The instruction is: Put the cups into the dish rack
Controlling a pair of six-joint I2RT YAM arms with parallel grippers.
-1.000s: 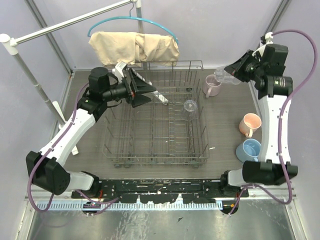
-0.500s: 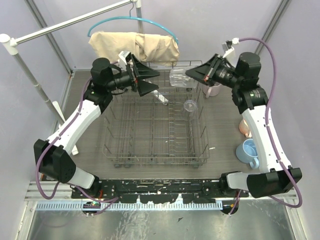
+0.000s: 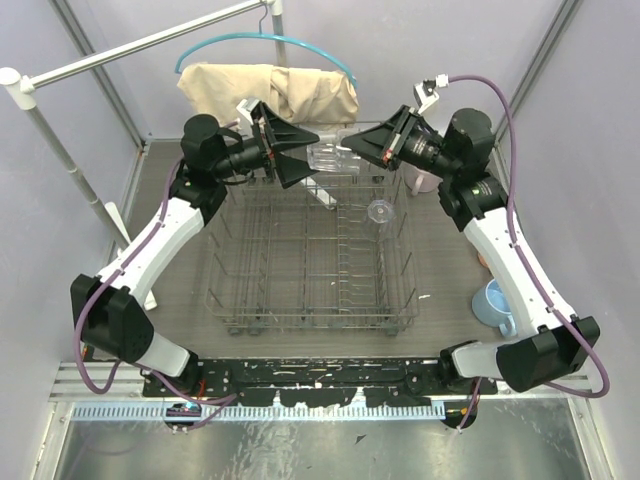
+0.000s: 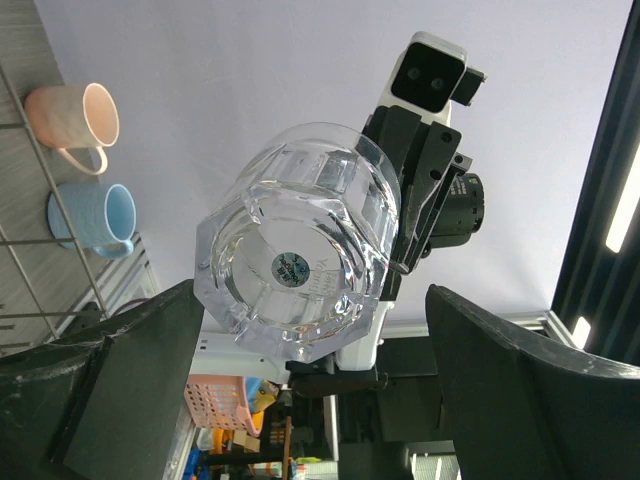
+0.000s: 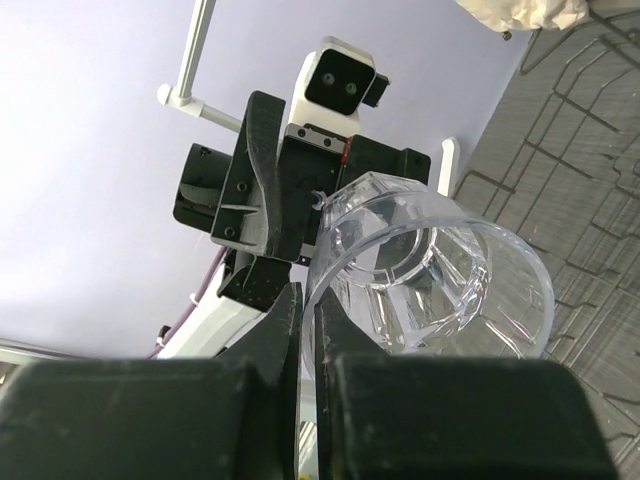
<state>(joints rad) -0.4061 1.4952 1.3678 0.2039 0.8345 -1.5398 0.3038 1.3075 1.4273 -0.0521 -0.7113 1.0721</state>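
Note:
My left gripper grabs the clear glass tumbler by its base end next, leaving the tumbler's rim free to load with the opening down into the rack.
My right gripper is shut on the rim of a clear glass tumbler and holds it on its side above the back edge of the dish rack. In the right wrist view the fingers pinch the tumbler's wall. My left gripper is open and faces the tumbler's base, with no contact seen. A second tumbler stands in the rack. The mauve mug, a sliver of the peach mug and the blue mug sit right of the rack.
A beige cloth hangs on a teal hanger just behind the grippers. A white rail and its post run along the back left. A small white piece lies in the rack's back part.
My right arm swung left with the tumbler, from the back right to above the rack's back edge. My left gripper rose and turned to face it, still open.

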